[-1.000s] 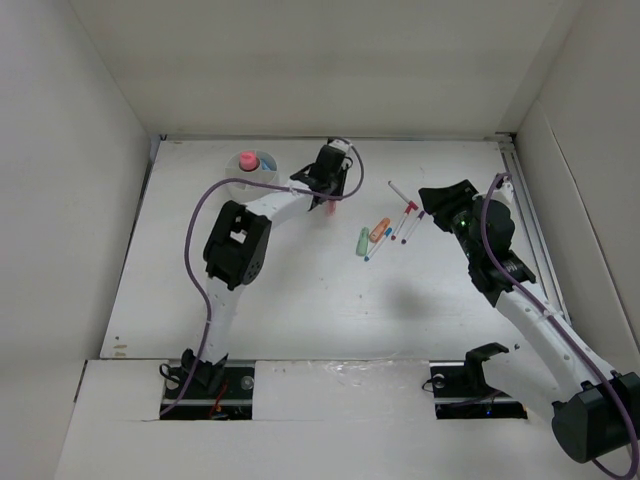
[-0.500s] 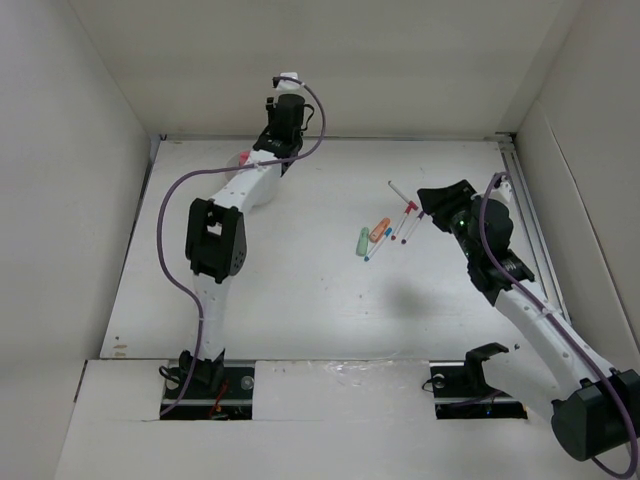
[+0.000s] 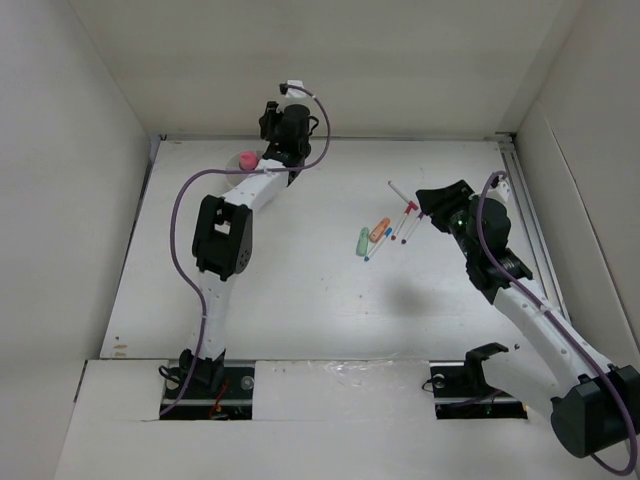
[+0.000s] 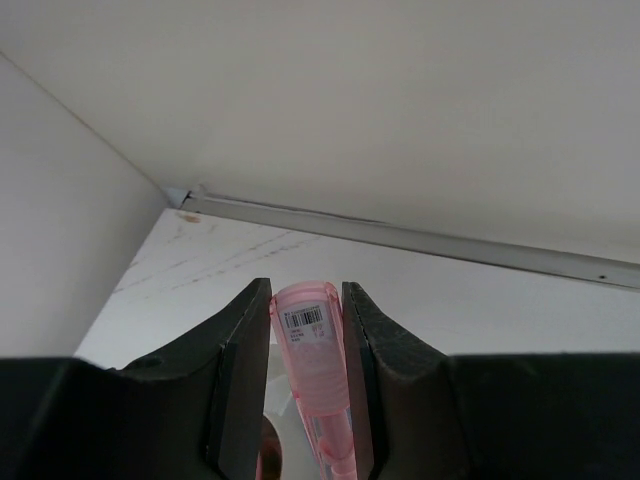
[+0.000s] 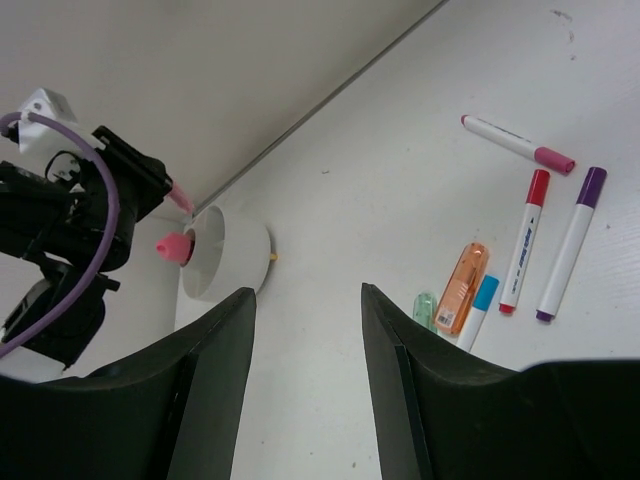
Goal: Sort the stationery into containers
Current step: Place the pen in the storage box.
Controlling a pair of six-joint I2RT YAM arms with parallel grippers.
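Observation:
My left gripper needs to keep holding the pink capsule-shaped piece (image 4: 312, 345), lower it about 7 cm and move it about 2 cm to the left until it is in the white bowl, because it hangs tilted above the bowl's rim and would likely fall outside if I let go now.
My left gripper (image 3: 276, 146) is shut on a pink capsule-shaped piece (image 4: 312, 345), held over the back rim of the round white bowl (image 3: 237, 168) in the far left corner. A pink-topped stubby item (image 3: 247, 160) stands in the bowl (image 5: 232, 255). My right gripper (image 3: 438, 206) is open and empty, above the table right of the loose stationery. There lie a pink-capped pen (image 5: 518, 143), a red-capped pen (image 5: 525, 240), a purple-capped pen (image 5: 568, 243), an orange piece (image 5: 462, 288), a blue-capped pen (image 5: 477, 305) and a green piece (image 5: 425, 308).
White walls enclose the table on three sides. A metal strip (image 4: 420, 240) runs along the back wall just behind the bowl. The left arm's purple cable (image 3: 185, 200) loops over the table's left side.
My left arm has swung from right of the bowl up toward the back wall and over the bowl, still holding the pink piece. The right arm has barely moved.

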